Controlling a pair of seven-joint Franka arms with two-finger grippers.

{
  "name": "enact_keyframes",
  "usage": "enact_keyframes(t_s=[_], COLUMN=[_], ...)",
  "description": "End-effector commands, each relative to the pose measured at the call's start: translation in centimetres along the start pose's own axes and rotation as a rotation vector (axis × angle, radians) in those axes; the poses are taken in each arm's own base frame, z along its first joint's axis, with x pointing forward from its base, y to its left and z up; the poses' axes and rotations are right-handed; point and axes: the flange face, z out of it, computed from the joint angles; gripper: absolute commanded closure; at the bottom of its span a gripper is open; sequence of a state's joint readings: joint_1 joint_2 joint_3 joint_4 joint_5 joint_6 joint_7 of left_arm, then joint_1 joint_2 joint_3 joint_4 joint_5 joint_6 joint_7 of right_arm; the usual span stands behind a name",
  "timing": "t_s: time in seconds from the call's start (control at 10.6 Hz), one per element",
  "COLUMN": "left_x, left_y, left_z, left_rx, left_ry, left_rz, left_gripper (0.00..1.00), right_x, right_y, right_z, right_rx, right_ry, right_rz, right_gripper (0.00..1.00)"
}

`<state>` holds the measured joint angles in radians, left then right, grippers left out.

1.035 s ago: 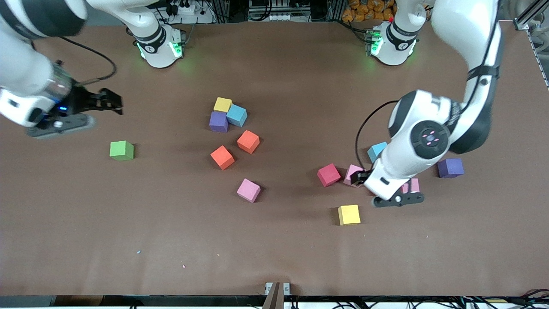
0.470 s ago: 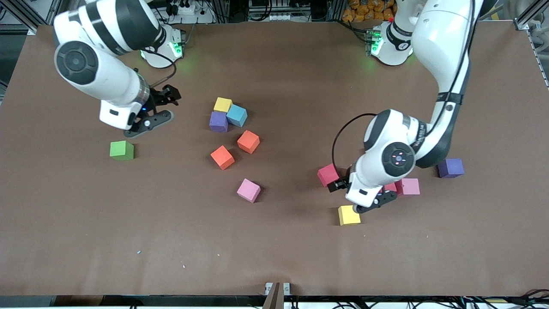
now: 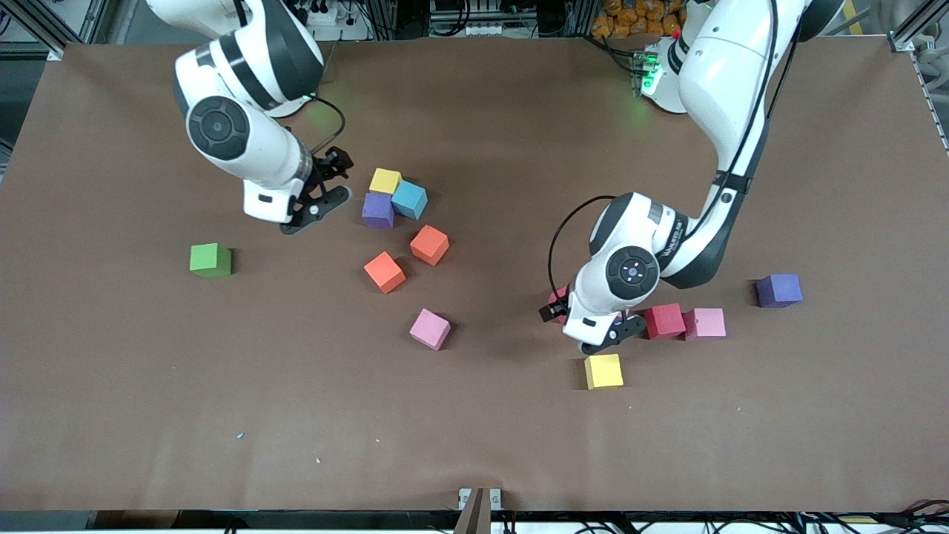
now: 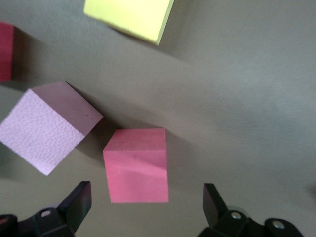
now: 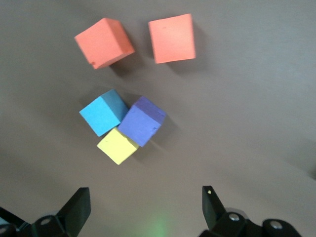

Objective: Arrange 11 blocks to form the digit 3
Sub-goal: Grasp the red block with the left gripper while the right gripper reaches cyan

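Note:
My left gripper should lower before closing on the red block, as its fingers are above the red block's top (image 3: pixel 557 294).
My left gripper (image 3: pixel 557 308) (image 4: pixel 145 195) hangs open low over a red block (image 3: pixel 555 297) (image 4: pixel 137 165), a finger on either side and not touching it. Next to it the left wrist view shows a pale pink block (image 4: pixel 47 126) and a yellow block (image 4: pixel 129 15) (image 3: pixel 603 371). Another red block (image 3: pixel 663 320) touches a pink block (image 3: pixel 704 323). My right gripper (image 3: pixel 335 165) (image 5: pixel 144 195) is open and empty over bare table beside a touching cluster: yellow (image 3: pixel 385 180) (image 5: pixel 117 145), purple (image 3: pixel 378 210) (image 5: pixel 142 121) and light blue (image 3: pixel 409 199) (image 5: pixel 103 112). Two orange blocks (image 3: pixel 429 245) (image 3: pixel 385 271) and a pink one (image 3: pixel 430 328) lie apart.
A green cube (image 3: pixel 210 259) sits alone toward the right arm's end. A second purple cube (image 3: pixel 778 290) lies toward the left arm's end. The brown table (image 3: pixel 474 437) has wide bare room near the front camera.
The right arm swung in from its end of the table to beside the yellow-purple-blue cluster. The left gripper slid off the pink block to over the red block, uncovering the red-and-pink pair.

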<state>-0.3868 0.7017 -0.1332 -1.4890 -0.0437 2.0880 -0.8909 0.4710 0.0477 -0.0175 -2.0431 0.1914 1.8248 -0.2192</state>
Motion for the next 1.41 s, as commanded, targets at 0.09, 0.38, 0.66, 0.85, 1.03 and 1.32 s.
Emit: enact_keyframes(t_s=[0.09,0.38,0.66,0.85,1.03,1.32], left_x=[-0.6,-0.4,0.1,0.4,0.2,0.0], left_y=[-0.9,-1.0,-0.8,-0.9,-0.8,-0.8], left_z=[1.5,2.7,4.1,4.7,5.1,5.1], left_rx=[0.032,0.037,0.023,0.019,0.023,0.021], left_ry=[0.024,0.026,0.033,0.034,0.031,0.024], left_rz=[0.011,0.013,0.012,0.006,0.009,0.003], left_gripper=[0.0,0.0,0.0,0.0,0.05,0.54], right_x=[-0.5,0.0,0.6,0.7,1.1,1.3], right_y=[-3.3,-7.8,-9.3,-10.8,-10.8,-10.9], right_z=[3.7,7.9,10.7,13.6,14.7,17.2], right_rx=[0.007,-0.05,-0.086,-0.118,-0.127,-0.144], right_ry=[0.059,0.124,0.164,0.201,0.203,0.201], right_rz=[-0.158,-0.288,-0.384,-0.44,-0.456,-0.468], right_gripper=[0.0,0.0,0.0,0.0,0.0,0.0])
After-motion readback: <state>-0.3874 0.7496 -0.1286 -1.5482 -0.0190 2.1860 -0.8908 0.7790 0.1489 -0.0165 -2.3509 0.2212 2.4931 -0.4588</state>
